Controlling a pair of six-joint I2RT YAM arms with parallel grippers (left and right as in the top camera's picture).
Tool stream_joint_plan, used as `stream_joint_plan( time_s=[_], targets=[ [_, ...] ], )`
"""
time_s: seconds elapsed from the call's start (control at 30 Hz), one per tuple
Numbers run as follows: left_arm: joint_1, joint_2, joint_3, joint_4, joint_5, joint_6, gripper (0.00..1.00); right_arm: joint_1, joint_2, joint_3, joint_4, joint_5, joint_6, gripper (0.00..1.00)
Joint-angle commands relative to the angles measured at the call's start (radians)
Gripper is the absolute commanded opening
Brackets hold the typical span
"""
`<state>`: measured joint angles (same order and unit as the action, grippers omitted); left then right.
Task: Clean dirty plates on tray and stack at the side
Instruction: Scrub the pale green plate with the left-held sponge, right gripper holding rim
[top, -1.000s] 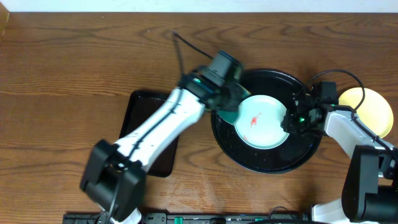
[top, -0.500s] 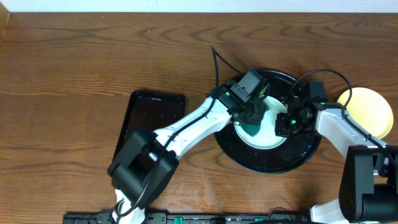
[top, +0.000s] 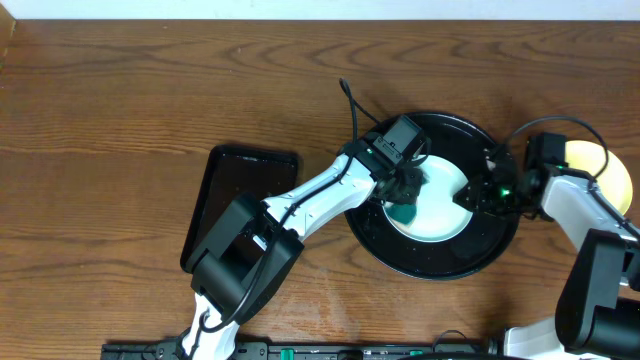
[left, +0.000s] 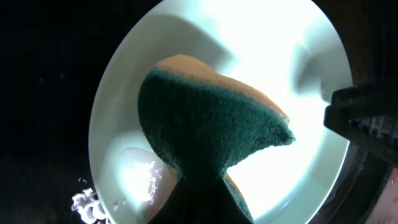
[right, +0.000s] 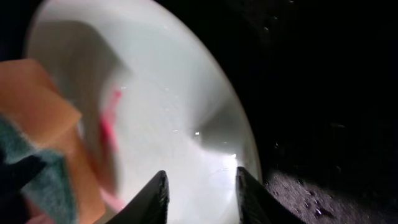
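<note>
My right gripper pinches the plate's rim on the side away from the sponge (top: 402, 210) next, leaving the mint-white plate's top side open to clean and stack.
A mint-white plate (top: 445, 200) lies in the round black tray (top: 440, 262). My left gripper (top: 403, 190) is shut on a green and orange sponge (top: 402, 210), which presses on the plate's left part. In the left wrist view the sponge (left: 205, 124) covers the middle of the plate (left: 267, 37). My right gripper (top: 478, 195) stands open at the plate's right rim. In the right wrist view its fingers (right: 202, 186) straddle the rim of the plate (right: 174, 106), and a red streak (right: 109, 127) shows beside the sponge (right: 43, 143). A pale yellow plate (top: 612, 175) lies on the table right of the tray, partly hidden by my right arm.
A rectangular black tray (top: 235, 190) lies left of the round one, under my left arm. Brown wood tabletop (top: 150, 90) stretches along the back and left.
My left arm carried the sponge from the plate's left edge down onto its left part. The right gripper opened and drew back a little to the right.
</note>
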<state>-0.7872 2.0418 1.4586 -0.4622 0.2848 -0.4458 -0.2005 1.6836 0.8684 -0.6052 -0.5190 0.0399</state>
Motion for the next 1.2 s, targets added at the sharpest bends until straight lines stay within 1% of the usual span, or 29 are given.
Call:
stream_joint_plan(
  time_s=[0.0,0.23,0.27,0.3,0.37,0.4,0.5,0.6,0.67,0.7,0.9,0.97,1.07,1.17],
  targets=[
    [0.006,-0.024,0.019,-0.008,-0.008,-0.001,0.08,-0.021,0.005,-0.017,-0.002,0.064,-0.043,0.36],
    [0.006,-0.024,0.019,-0.027,-0.008,-0.001,0.08,-0.007,0.005,-0.025,-0.004,0.291,0.092,0.34],
    [0.006,-0.024,0.019,-0.027,-0.008,-0.001,0.08,-0.007,0.005,-0.025,0.005,0.260,0.093,0.32],
    [0.005,-0.024,0.019,-0.027,-0.008,0.000,0.07,-0.007,0.004,-0.024,0.013,0.206,0.063,0.31],
    [0.005,-0.024,0.019,-0.030,-0.008,0.000,0.07,-0.007,-0.006,-0.021,0.030,0.046,-0.050,0.31],
    [0.005,-0.024,0.019,-0.033,-0.008,0.000,0.08,-0.008,-0.016,-0.019,0.035,0.019,-0.060,0.31],
    [0.005,-0.024,0.019,-0.035,-0.008,0.000,0.08,-0.009,-0.056,-0.018,0.024,0.035,-0.034,0.30],
    [0.005,-0.024,0.019,-0.043,-0.008,0.000,0.08,-0.009,-0.115,-0.018,-0.023,0.184,-0.022,0.30],
    [0.005,-0.024,0.019,-0.049,-0.008,0.000,0.07,-0.009,-0.145,-0.018,-0.023,0.288,0.054,0.29],
    [0.005,-0.024,0.019,-0.050,-0.008,0.000,0.08,-0.009,-0.153,-0.018,-0.023,0.299,0.073,0.29],
    [0.005,-0.024,0.019,-0.052,-0.008,0.000,0.07,0.010,-0.139,-0.043,-0.001,0.256,0.094,0.30],
    [0.005,-0.024,0.019,-0.052,-0.008,0.000,0.08,0.026,-0.126,-0.071,0.039,0.237,0.093,0.30],
    [0.005,-0.024,0.019,-0.058,-0.008,0.003,0.08,0.066,-0.108,-0.122,0.116,0.135,0.042,0.30],
    [0.005,-0.024,0.019,-0.064,-0.008,0.006,0.07,0.105,-0.089,-0.164,0.169,0.123,0.035,0.26]
  ],
)
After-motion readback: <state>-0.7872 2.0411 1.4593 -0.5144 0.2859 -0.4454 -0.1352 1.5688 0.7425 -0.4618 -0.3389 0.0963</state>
